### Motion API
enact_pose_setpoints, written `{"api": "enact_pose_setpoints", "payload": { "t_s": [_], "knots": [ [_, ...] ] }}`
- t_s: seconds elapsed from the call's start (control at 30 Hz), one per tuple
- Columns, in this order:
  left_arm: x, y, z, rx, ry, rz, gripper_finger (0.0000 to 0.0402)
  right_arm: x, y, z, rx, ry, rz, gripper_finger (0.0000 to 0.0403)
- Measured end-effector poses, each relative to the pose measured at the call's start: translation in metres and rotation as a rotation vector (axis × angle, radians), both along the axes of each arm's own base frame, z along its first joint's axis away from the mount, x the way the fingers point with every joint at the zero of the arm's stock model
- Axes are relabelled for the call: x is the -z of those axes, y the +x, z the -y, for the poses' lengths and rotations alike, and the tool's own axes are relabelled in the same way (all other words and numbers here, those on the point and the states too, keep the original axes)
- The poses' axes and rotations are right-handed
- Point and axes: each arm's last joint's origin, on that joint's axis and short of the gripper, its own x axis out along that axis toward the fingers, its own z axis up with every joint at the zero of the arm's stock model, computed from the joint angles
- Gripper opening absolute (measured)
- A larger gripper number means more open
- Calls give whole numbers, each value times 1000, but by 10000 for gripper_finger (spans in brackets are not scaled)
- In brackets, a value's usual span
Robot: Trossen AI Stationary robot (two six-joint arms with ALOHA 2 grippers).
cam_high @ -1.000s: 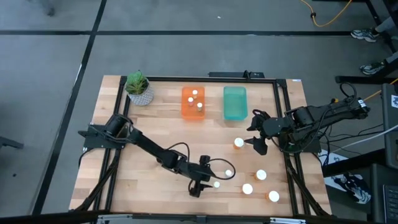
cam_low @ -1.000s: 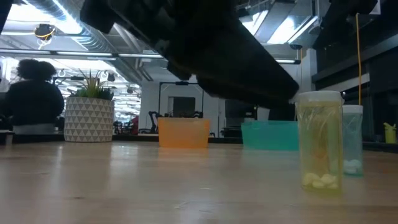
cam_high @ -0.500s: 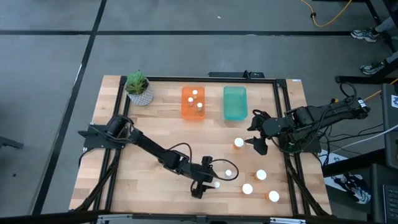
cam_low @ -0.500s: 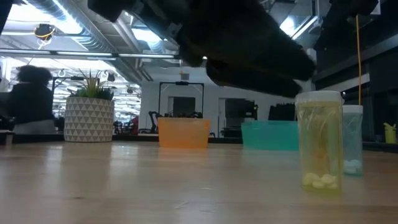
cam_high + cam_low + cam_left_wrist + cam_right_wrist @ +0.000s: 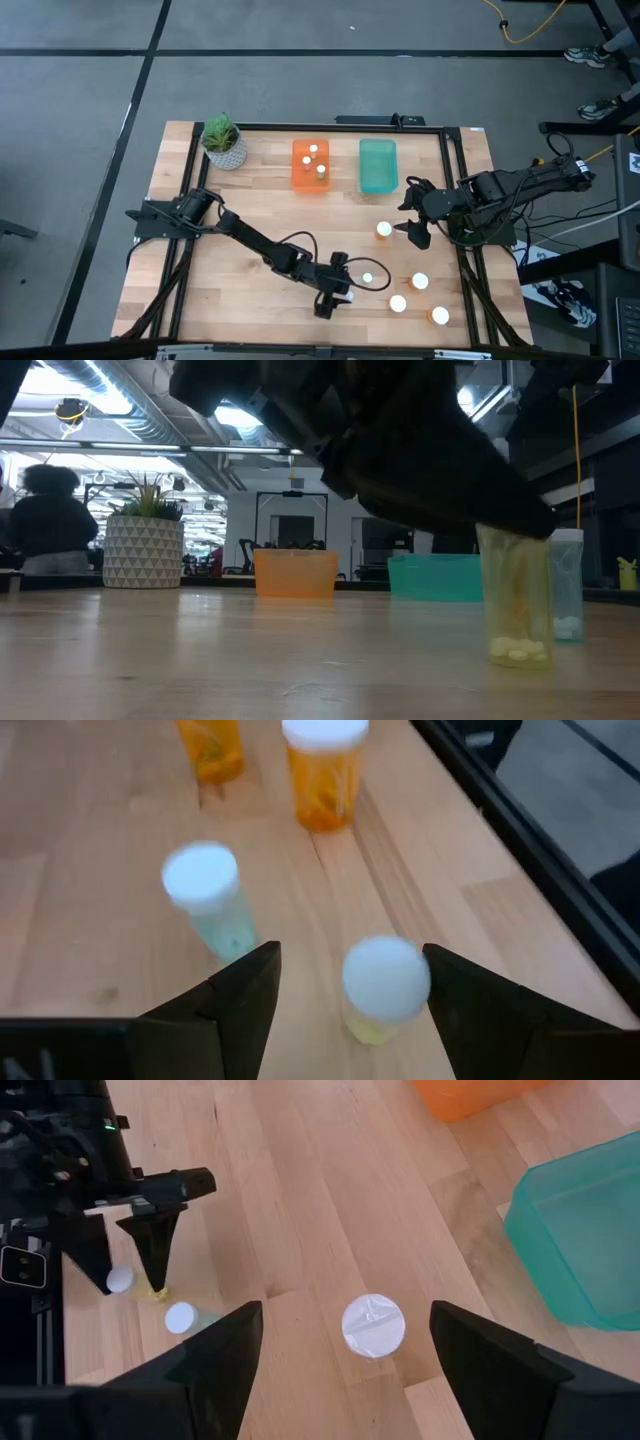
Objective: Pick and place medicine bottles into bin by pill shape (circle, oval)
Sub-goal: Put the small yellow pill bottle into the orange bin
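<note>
My left gripper's fingers stand on either side of the bottle's white cap (image 5: 415, 975), and closing now would catch the bottle. So it is time for my left gripper to close on the bottle.
My left gripper (image 5: 338, 290) is open near the table's front edge, low over the table. Its two fingers stand on either side of a small white-capped bottle (image 5: 386, 982) with yellowish pills, which stands upright (image 5: 516, 605). A second small bottle (image 5: 205, 885) stands close by, and two amber bottles (image 5: 322, 770) stand farther off. My right gripper (image 5: 411, 222) is open and empty at the right. One white-capped bottle (image 5: 373, 1325) stands just ahead of it. Three bottles (image 5: 313, 160) lie in the orange bin (image 5: 298, 175). My left gripper has one finger (image 5: 470, 1005) right against the bottle's white cap (image 5: 415, 975), and the other stands apart from it. I cannot tell whether the near finger touches the cap. The fingers come from above, slanting down, and the bottle stands on the table.
The orange bin and a teal bin (image 5: 378, 165) stand side by side at the far middle. A potted plant (image 5: 222, 140) stands at the far left. Several more bottles (image 5: 420, 282) stand at the near right. A black frame rail (image 5: 455, 200) runs along the table's sides.
My left gripper has moved toward the table's right edge and down. Its fingers have come around the small yellowish bottle, whose cap the arm now covers in the low view. The bottle has stayed in place.
</note>
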Motion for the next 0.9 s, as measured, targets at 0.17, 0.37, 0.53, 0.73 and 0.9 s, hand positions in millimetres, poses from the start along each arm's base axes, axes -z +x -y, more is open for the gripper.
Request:
{"api": "enact_pose_setpoints", "payload": {
  "t_s": [0.17, 0.37, 0.53, 0.73, 0.9],
  "knots": [
    [2, -1, 0, 0, -20, -28, 234, 0, 0, 0, -1, -2, 0, 289],
    [2, -1, 0, 11, -30, -33, 228, 0, 0, 0, -1, -1, 0, 289],
    [2, -2, 1, 15, -32, -34, 196, 0, 0, 0, 0, -1, -1, 289],
    [2, -2, 1, 21, -36, -37, 158, 0, 0, 0, 1, 0, 0, 289],
    [2, -2, 1, 22, -31, -36, 128, 0, 0, 0, 1, 0, 0, 289]
  ]
}}
